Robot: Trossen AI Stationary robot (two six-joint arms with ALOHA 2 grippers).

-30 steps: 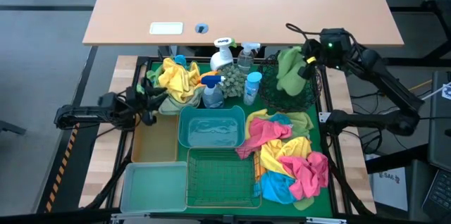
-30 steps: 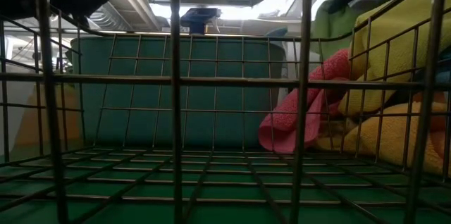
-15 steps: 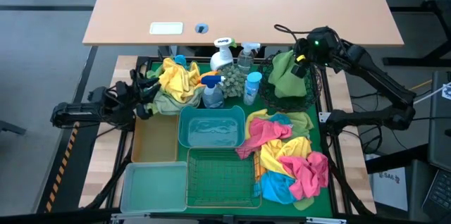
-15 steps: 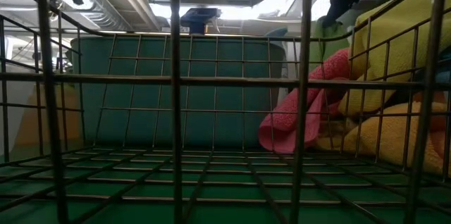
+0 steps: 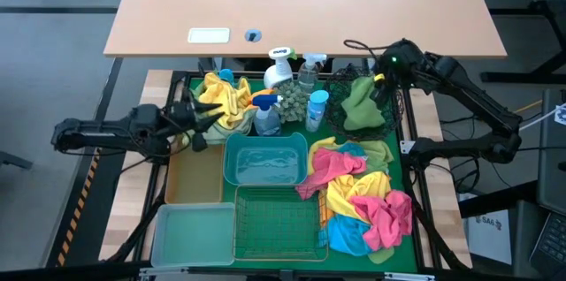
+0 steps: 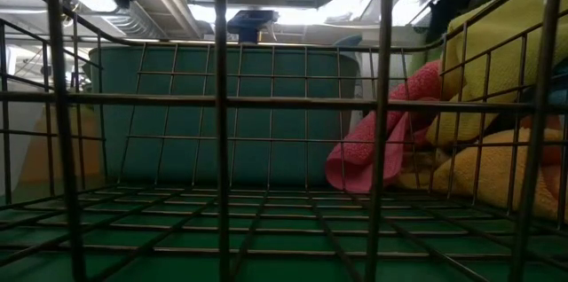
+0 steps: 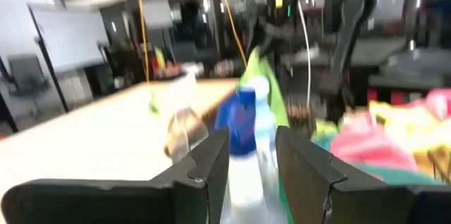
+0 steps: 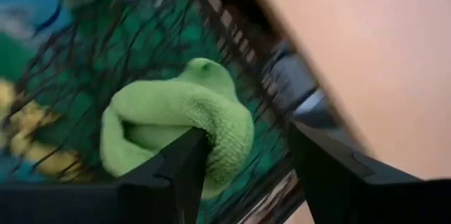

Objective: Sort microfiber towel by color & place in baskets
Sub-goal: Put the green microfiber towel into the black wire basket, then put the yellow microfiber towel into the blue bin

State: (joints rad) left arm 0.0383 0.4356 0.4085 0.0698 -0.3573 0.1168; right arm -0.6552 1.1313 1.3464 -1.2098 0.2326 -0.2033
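Observation:
The left gripper will next take the top yellow towel by its bunched fold, so that the yellow towels get sorted into the teal tub.
A green towel lies bunched in the round black mesh basket at the far right. My right gripper hangs open just above it, holding nothing. My left gripper stands open at the far left, beside a heap of yellow towels, with nothing between its fingers. A pile of pink, yellow and blue towels lies on the green mat at the right. The teal tub, green wire basket, clear bin and tan tray hold no towels.
Several spray bottles stand between the yellow heap and the black basket; a blue-capped one shows ahead of my left fingers. A wooden table lies beyond the far edge. The low view looks through the green wire basket at the teal tub.
My right gripper has opened and let go of the green towel, which has dropped and settled in the black mesh basket. The gripper has moved down and slightly to the left. My left gripper has moved a little right, toward the yellow towels.

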